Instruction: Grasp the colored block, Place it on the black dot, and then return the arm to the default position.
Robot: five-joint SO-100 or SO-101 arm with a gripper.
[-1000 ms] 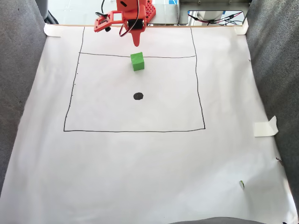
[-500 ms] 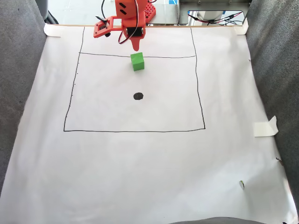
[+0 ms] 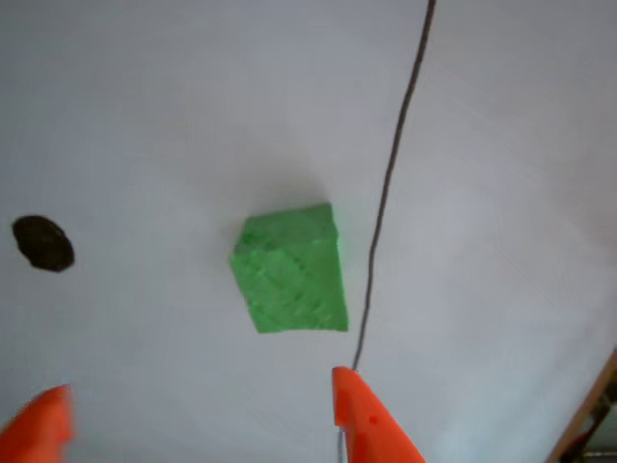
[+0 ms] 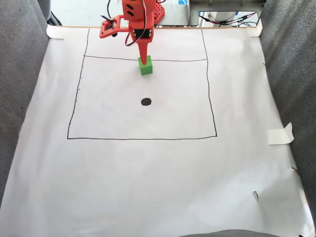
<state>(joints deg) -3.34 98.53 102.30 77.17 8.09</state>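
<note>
Next, the gripper grabs the green foam cube's opposite sides, to set the cube on the black dot [image 3: 42, 243].
The colored block [image 3: 291, 272] is a bright green foam cube lying on white paper just left of a thin dark line in the other view. Below it, my gripper [image 3: 202, 382] stands open, with one orange fingertip [image 3: 43, 424] at the lower left and the other at the lower middle, both short of the cube. The black dot [image 3: 42, 243] sits at the left edge. In the fixed view the arm [image 4: 136, 17] reaches down from the top edge. There the gripper [image 4: 142, 59] points at the back of the block [image 4: 145, 67], and the black dot [image 4: 146, 101] lies a short way in front of the block.
A hand-drawn rectangle [image 4: 208, 89] frames the work area on the white paper sheet [image 4: 148, 177]. Grey fabric [image 4: 19, 74] rises along both sides. A piece of tape [image 4: 280, 134] sticks up at the right edge, and cables [image 4: 227, 19] lie behind the paper's far edge.
The arm has stretched forward and down from the paper's far edge, so the gripper tip now overlaps the back of the green block. The block and dot stay put.
</note>
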